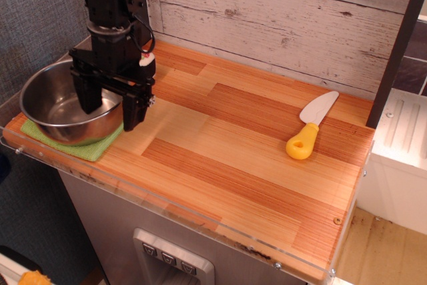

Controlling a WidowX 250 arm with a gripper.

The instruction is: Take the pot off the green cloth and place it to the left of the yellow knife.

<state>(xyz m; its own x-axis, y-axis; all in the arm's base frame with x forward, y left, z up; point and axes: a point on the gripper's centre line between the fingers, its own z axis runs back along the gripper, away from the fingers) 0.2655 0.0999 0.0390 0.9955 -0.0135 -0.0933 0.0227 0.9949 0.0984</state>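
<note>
I should next pick up the steel bowl by its rim with my gripper, to take the pot off the green cloth.
The pot, a shiny steel bowl, sits on the green cloth at the left end of the wooden counter. My black gripper is open and straddles the pot's right rim: one finger is inside the bowl, the other is outside it over the cloth's right edge. The yellow knife lies far to the right, handle toward the front, pale blade pointing to the back right.
A small sushi-roll toy stands just behind my gripper, mostly hidden by it. A whitewashed plank wall runs along the back. A clear acrylic lip edges the counter's front. Bare wood lies between pot and knife.
</note>
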